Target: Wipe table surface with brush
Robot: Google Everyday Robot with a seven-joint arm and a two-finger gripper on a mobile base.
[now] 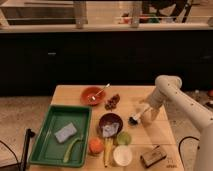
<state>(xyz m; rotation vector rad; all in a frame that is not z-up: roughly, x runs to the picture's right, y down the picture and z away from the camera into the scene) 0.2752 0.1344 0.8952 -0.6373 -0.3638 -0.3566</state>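
My gripper grabs the brush by its short whitish handle (142, 113) next, to wipe the table surface.
The brush (135, 119) lies on the table surface (130, 97) right of centre. Its dark round head rests on the wood and its short whitish handle points up and to the right. My gripper (147, 112) hangs from the white arm directly at the far end of that handle, low over the tabletop. Its jaws stand open at the handle, and I cannot tell whether they touch it.
A green tray (47, 137) with a grey sponge and a green item fills the front left. An orange bowl with a spoon (93, 94), dark bits (112, 102), a maroon bowl (110, 123), fruit, a white cup (122, 155) and a brown block (153, 156) stand around the brush.
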